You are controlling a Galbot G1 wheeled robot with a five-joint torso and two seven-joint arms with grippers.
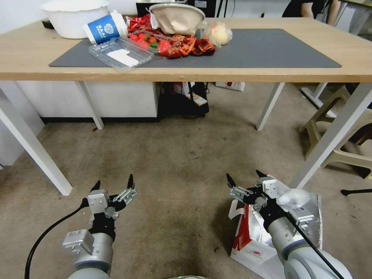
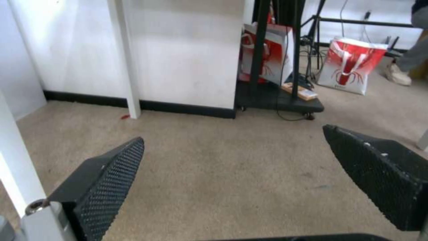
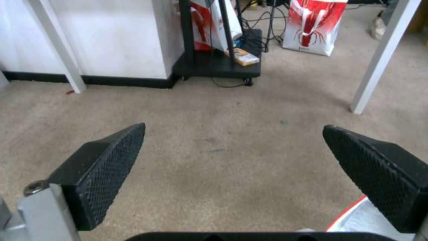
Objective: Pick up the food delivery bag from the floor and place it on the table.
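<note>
Next, my right gripper pinches the bag by its thin foil-lined upper edge [image 1: 319, 202], since the bag's open body [image 1: 304, 217] is wider than my fingers' reach.
The food delivery bag [image 1: 252, 240] stands on the floor [image 1: 182, 155] at the lower right, white with red edges and silver foil lining showing in its open top. My right gripper [image 1: 245, 177] hovers open just above the bag's far-left rim, and its arm covers much of the bag. A red-edged foil corner of the bag [image 3: 356, 217] shows beneath the right gripper [image 3: 235, 126]. My left gripper [image 1: 113, 182] is open over bare floor to the left, empty, as the left wrist view [image 2: 234, 134] confirms. The table [image 1: 271, 73] stands ahead with its dark grey mat [image 1: 271, 50].
The mat's left half holds a tipped blue cup [image 1: 105, 28], a clear plastic box [image 1: 121, 52] and red food [image 1: 174, 42], and a white bowl [image 1: 73, 17] stands on the bare wood just off its far-left corner. White table legs [image 1: 329, 135] stand close to the bag's right. A beige stool [image 1: 341, 128] is at right, a black cart [image 1: 186, 102] under the table.
</note>
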